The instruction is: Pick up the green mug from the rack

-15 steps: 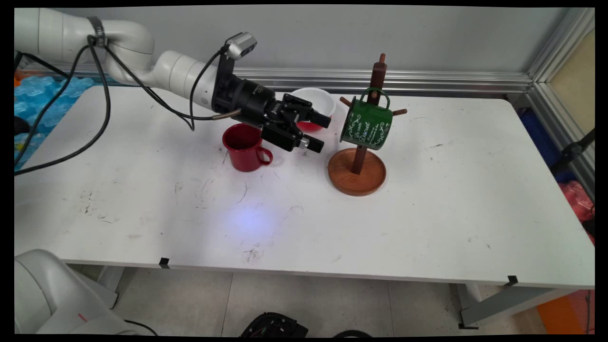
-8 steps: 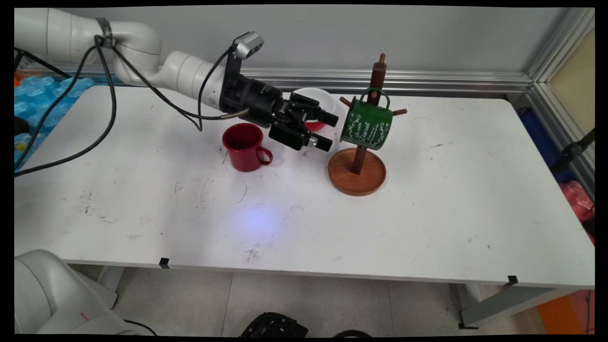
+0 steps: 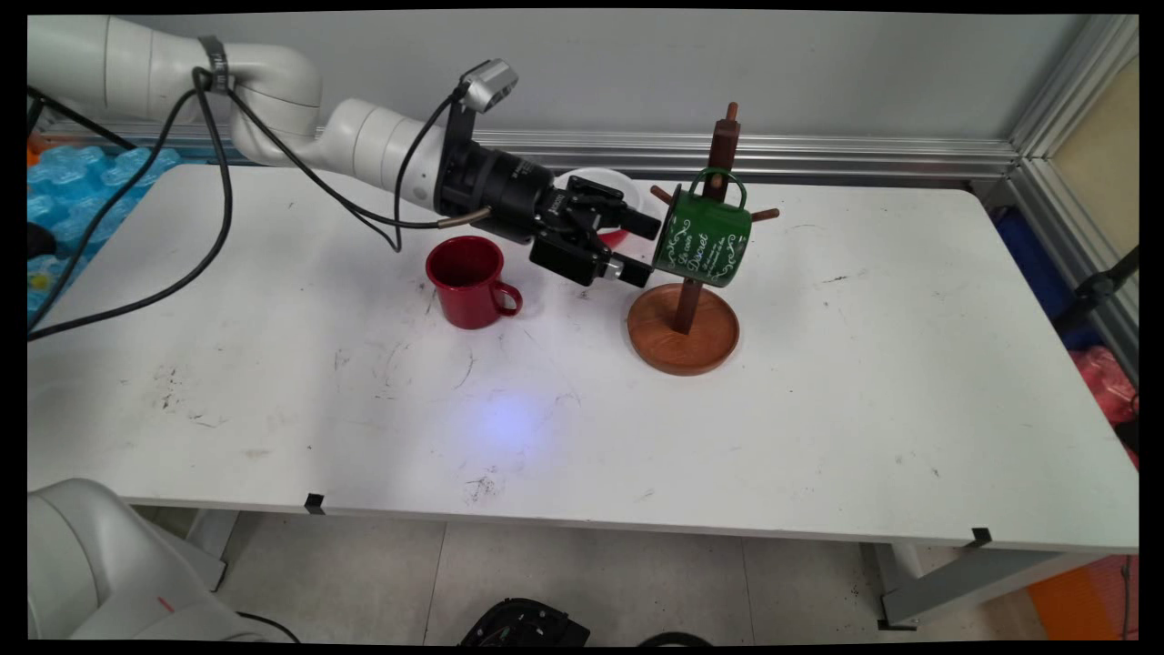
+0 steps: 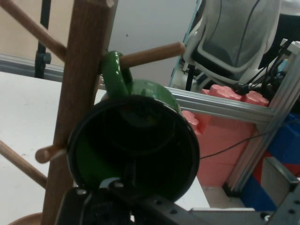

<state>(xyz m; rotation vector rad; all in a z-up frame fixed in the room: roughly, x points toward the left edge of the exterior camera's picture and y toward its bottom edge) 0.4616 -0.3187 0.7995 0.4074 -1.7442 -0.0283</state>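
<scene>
I need to lift the green mug off the peg, so I will grab the mug by its rim (image 3: 661,234) next.
A green enamel mug (image 3: 705,244) with white lettering hangs by its handle (image 4: 114,75) on a peg of a wooden mug tree (image 3: 723,150). The mug's mouth (image 4: 140,140) tilts towards the left. My gripper (image 3: 647,250) is open and level, and comes in from the left. Its two fingertips are right at the mug's rim, one above the other. I cannot tell whether they touch it. In the hand view the mug's dark inside fills the middle, just beyond my black linkage.
A red mug (image 3: 468,280) stands on the table to the left, below my wrist. A red bowl (image 3: 607,189) with white inside sits behind the gripper. The tree's round wooden base (image 3: 684,329) lies under the green mug. An aluminium rail runs along the back wall.
The arm has travelled to the right, away from the red mug, and has brought the open gripper up to the green mug's rim. Mug and tree have not moved.
</scene>
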